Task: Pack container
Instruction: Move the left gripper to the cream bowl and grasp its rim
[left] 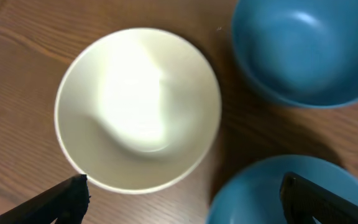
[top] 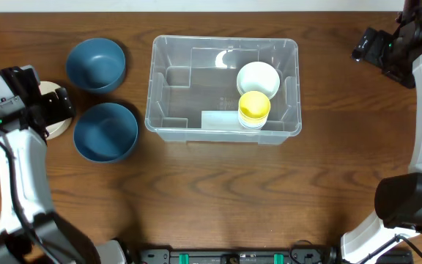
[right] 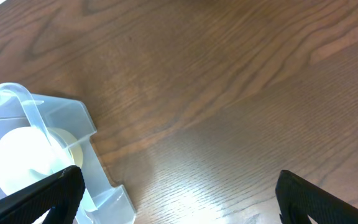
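Note:
My left gripper needs to grab the cream bowl's rim nearest the blue bowls next, to lower the cream bowl upright into the container [top: 165, 95].
The clear plastic container [top: 165, 95] stands at the middle of the table. Inside it at the right are a white bowl [top: 258, 78] and a yellow bowl [top: 254, 105] on a white stack. Its corner shows in the right wrist view [right: 61, 124] with the white bowl [right: 20, 158]. Two blue bowls [top: 96, 64] [top: 106, 131] sit left of it. A cream bowl [left: 138, 109] lies under my left gripper [left: 182, 196], which is open and empty above it. My right gripper [right: 179, 196] is open and empty over bare table at the far right.
The blue bowls [left: 303, 50] [left: 278, 193] lie close to the cream bowl on its right in the left wrist view. Wood table [top: 218, 198] stretches along the front.

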